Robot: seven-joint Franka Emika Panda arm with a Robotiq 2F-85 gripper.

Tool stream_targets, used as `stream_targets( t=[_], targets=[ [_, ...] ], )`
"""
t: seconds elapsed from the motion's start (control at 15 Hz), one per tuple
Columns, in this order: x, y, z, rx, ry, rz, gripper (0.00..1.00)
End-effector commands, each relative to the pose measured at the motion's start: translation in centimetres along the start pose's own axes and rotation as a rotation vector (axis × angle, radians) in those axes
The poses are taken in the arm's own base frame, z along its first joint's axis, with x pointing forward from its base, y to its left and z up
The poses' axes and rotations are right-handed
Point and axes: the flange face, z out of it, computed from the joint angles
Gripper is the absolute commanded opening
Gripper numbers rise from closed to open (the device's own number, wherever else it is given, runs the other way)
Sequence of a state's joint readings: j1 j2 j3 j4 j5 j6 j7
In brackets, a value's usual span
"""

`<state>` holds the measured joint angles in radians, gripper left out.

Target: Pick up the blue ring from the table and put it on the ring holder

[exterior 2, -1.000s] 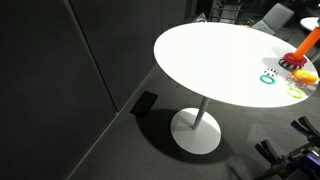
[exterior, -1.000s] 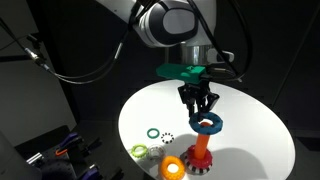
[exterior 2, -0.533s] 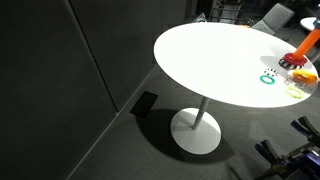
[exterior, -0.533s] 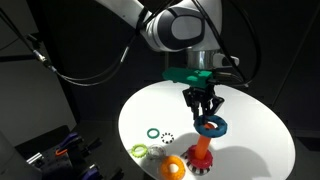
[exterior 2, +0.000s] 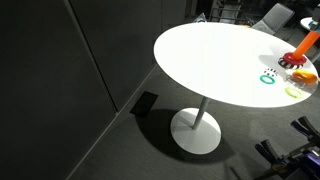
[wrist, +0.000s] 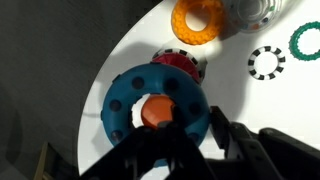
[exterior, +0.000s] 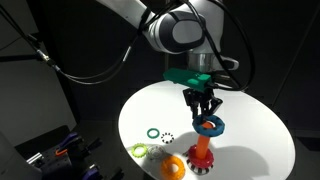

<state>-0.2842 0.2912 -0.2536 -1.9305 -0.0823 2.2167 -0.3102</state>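
Note:
The top of the orange peg shows inside the blue ring's hole, with the red base below, so it is now time to open my gripper.
My gripper (exterior: 203,106) is shut on the blue ring (exterior: 210,126) and holds it level just above the ring holder's orange peg (exterior: 201,148), which stands on a red toothed base (exterior: 201,165). In the wrist view the blue ring (wrist: 130,95) is pinched at its rim by my gripper (wrist: 185,135), and the peg's top (wrist: 155,110) shows through the ring's hole. The red base (wrist: 178,62) peeks out beyond the ring. The white round table (exterior: 250,130) also shows in an exterior view (exterior 2: 210,55), with the holder (exterior 2: 300,55) at its far right.
A loose orange ring (exterior: 173,166) lies next to the base, also in the wrist view (wrist: 197,18). A dark green ring (exterior: 153,133), a black-and-white ring (exterior: 168,137) and a yellow-green ring (exterior: 140,151) lie further along the table. Dark surroundings.
The gripper with the blue ring has shifted slightly to the right and a little lower over the peg. The other rings have not moved.

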Motion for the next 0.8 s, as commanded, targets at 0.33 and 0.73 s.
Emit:
stream_targets(
  t=[0.33, 0.73],
  targets=[
    [0.0, 0.8, -0.5, 0.082, 0.027, 0.009, 0.29],
    [-0.4, 1.6, -0.5, 0.093, 0.030, 0.013, 0.90]
  ],
)
